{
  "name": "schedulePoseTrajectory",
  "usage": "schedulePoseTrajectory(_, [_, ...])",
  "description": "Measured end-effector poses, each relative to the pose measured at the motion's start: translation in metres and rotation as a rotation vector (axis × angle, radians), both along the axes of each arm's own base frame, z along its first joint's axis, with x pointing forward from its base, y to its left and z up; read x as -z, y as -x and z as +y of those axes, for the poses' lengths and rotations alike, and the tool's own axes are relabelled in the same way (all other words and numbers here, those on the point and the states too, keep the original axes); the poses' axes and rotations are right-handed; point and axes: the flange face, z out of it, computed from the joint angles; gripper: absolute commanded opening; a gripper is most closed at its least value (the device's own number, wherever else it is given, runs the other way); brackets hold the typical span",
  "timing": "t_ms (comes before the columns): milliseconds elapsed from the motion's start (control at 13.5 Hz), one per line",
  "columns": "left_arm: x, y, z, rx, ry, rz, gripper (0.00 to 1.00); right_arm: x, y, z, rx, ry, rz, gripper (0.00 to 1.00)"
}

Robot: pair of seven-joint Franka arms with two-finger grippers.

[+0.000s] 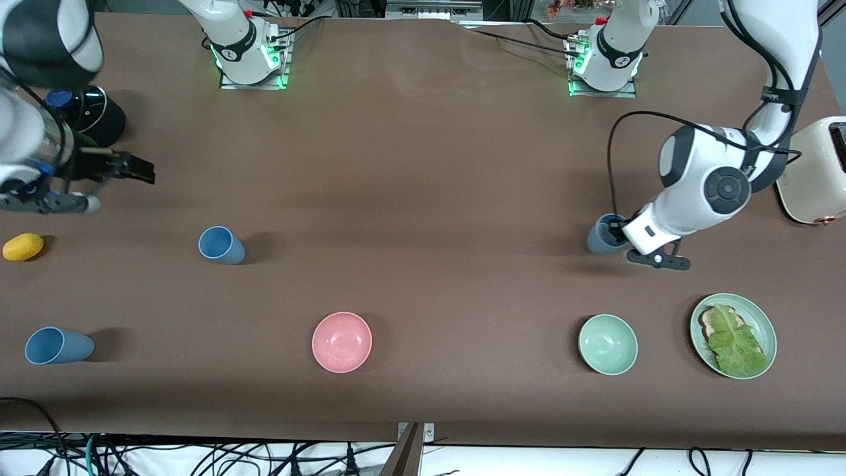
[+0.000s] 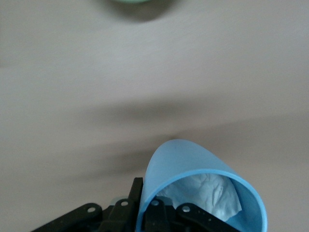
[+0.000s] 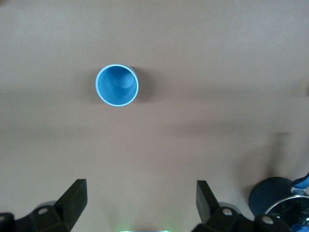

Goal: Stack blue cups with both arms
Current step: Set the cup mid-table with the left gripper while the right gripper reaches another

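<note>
The robot's right gripper should stack the standing blue cup into the grey-blue cup [image 1: 603, 236], so next it should grab the standing blue cup's side at its rim [image 1: 211, 229].
My left gripper [image 1: 621, 237] is shut on the rim wall of a grey-blue cup [image 1: 603, 236] toward the left arm's end of the table. In the left wrist view one finger [image 2: 134, 195] is outside the cup [image 2: 193, 162] and one is inside; something white and crumpled lies in it. A second blue cup [image 1: 221, 244] stands toward the right arm's end and shows from above in the right wrist view [image 3: 117, 85]. A third blue cup [image 1: 56, 346] is nearer the front camera. My right gripper [image 1: 135, 168] [image 3: 140, 203] is open and empty above the table.
A yellow lemon [image 1: 23, 246] and a black cylinder [image 1: 92, 116] are at the right arm's end. A pink bowl [image 1: 342, 342], a green bowl [image 1: 608, 344] and a green plate [image 1: 767, 324] with toast and lettuce line the near side. A cream toaster [image 1: 816, 172] stands beside the left arm.
</note>
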Motion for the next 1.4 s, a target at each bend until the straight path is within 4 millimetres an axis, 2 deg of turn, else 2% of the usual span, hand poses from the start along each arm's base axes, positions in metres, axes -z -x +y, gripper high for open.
schedulePoseTrajectory(74, [-0.008,0.002,-0.032,-0.035,0.011,-0.003,0.00,0.023,-0.008,-0.001,0.000,-0.001,0.025,1.00])
schedulePoseTrajectory(222, [-0.012,0.011,-0.097,-0.113,0.019,0.004,0.00,0.069,-0.024,-0.004,0.000,-0.006,0.047,1.00])
schedulePoseTrajectory(517, [0.009,0.024,-0.212,-0.246,0.033,0.041,0.00,0.140,-0.047,-0.005,-0.003,-0.018,0.036,1.00])
schedulePoseTrajectory(591, [0.018,0.023,-0.230,-0.279,0.041,0.049,0.00,0.154,-0.052,-0.004,-0.004,-0.021,0.027,1.00])
schedulePoseTrajectory(813, [0.044,0.017,-0.264,-0.353,0.071,0.063,0.00,0.180,-0.058,-0.004,-0.006,-0.026,0.015,1.00])
schedulePoseTrajectory(887, [0.050,0.018,-0.273,-0.365,0.073,0.070,0.30,0.185,-0.059,-0.003,-0.007,-0.027,0.019,1.00])
schedulePoseTrajectory(961, [0.054,0.019,-0.278,-0.376,0.072,0.077,0.99,0.190,-0.059,-0.002,-0.008,-0.028,0.025,1.00])
schedulePoseTrajectory(1183, [0.056,0.018,-0.281,-0.406,0.071,0.081,1.00,0.207,-0.058,-0.001,-0.009,-0.030,0.045,1.00])
schedulePoseTrajectory(1330, [0.040,0.012,-0.282,-0.407,0.077,0.068,1.00,0.219,-0.057,0.000,-0.010,-0.032,0.063,0.99])
schedulePoseTrajectory(1404, [0.026,0.011,-0.280,-0.403,0.066,0.069,1.00,0.223,-0.057,0.000,-0.011,-0.032,0.070,0.85])
